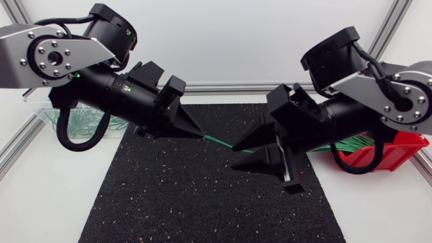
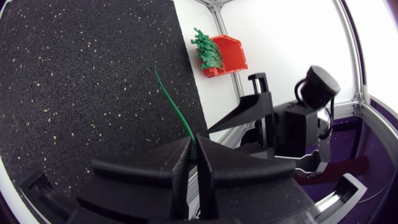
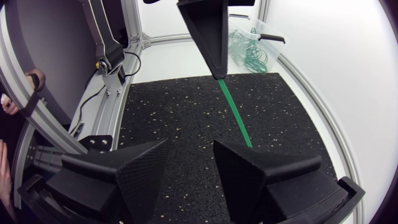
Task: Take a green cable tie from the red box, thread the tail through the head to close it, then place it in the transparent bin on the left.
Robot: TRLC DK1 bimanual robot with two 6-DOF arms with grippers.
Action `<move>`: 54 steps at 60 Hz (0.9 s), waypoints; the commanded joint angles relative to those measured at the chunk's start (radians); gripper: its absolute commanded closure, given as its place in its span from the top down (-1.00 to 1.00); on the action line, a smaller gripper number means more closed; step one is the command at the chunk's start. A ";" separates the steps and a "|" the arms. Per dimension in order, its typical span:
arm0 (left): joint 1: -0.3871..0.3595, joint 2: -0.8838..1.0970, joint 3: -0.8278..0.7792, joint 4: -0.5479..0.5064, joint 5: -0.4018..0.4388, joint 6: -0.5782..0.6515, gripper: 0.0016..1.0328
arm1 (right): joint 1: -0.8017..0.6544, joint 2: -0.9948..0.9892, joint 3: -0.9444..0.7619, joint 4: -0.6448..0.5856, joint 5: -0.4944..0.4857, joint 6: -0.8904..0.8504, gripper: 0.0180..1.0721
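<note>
I should take hold of the long green cable tie by its strap (image 1: 219,142) (image 3: 235,115) next with my right gripper. Then the tail can be threaded through the head.
My left gripper (image 1: 197,129) hangs over the black mat, shut on one end of a green cable tie (image 1: 217,140). In the left wrist view the tie (image 2: 173,102) sticks out straight from between the closed fingertips of the left gripper (image 2: 198,142). My right gripper (image 1: 236,154) faces it from the right, open, with its fingertips near the left gripper's tip and the tie's free end reaching well past them. In the right wrist view the tie (image 3: 236,115) runs from the left gripper's tip (image 3: 217,73) towards one finger (image 3: 249,167) of the right gripper (image 3: 189,152), and nothing is clamped between the fingers.
The red box (image 1: 395,154) with several green ties stands at the mat's right edge, also seen as the red box (image 2: 225,55). At the back left, partly behind my left arm, is the transparent bin (image 1: 42,113) holding closed ties; the right wrist view shows the bin (image 3: 250,45). A black mat (image 1: 202,202) covers the table's middle.
</note>
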 commanded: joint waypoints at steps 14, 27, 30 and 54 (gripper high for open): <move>-0.083 -0.018 -0.005 -0.096 0.008 0.231 -0.92 | -0.063 0.203 0.195 -0.270 -0.179 -0.277 0.05; -0.140 -0.024 0.001 -0.173 0.010 0.343 -0.92 | -0.033 0.243 0.198 -0.327 -0.199 -0.372 0.04; -0.146 -0.021 0.005 -0.178 0.008 0.353 -0.92 | -0.028 0.248 0.196 -0.349 -0.203 -0.398 0.04; -0.181 -0.005 0.037 -0.184 0.010 0.359 -0.92 | 0.004 0.285 0.179 -0.393 -0.211 -0.489 -0.46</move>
